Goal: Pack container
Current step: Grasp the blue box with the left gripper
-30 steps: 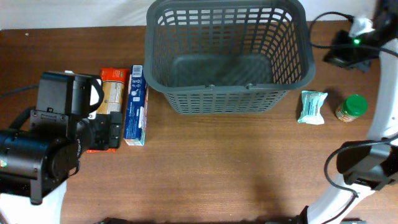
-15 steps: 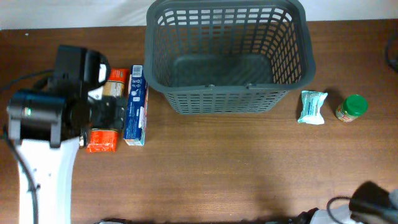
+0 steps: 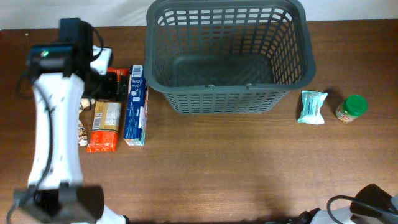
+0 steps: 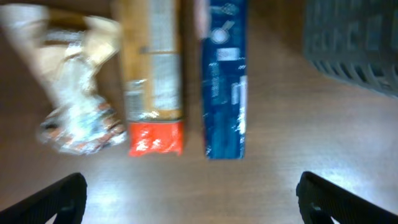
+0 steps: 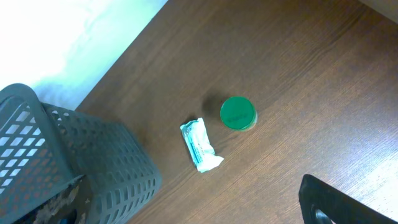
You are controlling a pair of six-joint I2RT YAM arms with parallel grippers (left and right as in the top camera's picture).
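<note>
The blue box (image 3: 136, 104) should be grabbed next by my left gripper from above, across its narrow width near the middle. My left gripper will then turn it and lay it lengthwise in the container (image 3: 227, 56).
The container (image 3: 227, 56) is a big dark grey slotted basket at the back middle of the table, with nothing showing inside it. In the right wrist view the container (image 5: 81, 168) fills the lower left. My left gripper (image 4: 193, 202) is open, high above the groceries to the container's left: a blue box (image 4: 225, 81), an orange-and-red pack (image 4: 152, 68) and a crinkled bag (image 4: 74, 99). My right gripper (image 5: 199, 211) is open too, held high over a teal packet (image 5: 200, 146) and a green-lidded jar (image 5: 237, 113). Neither gripper holds anything.
From overhead, the blue box (image 3: 135, 106) and the orange-and-red pack (image 3: 104, 124) lie side by side left of the container. The teal packet (image 3: 313, 107) and the jar (image 3: 352, 107) lie to its right. My white left arm (image 3: 53, 130) runs along the left edge.
My left arm has swung from the front left up toward the back, over the groceries. My right arm has left the right side of the overhead view and its gripper has opened.
</note>
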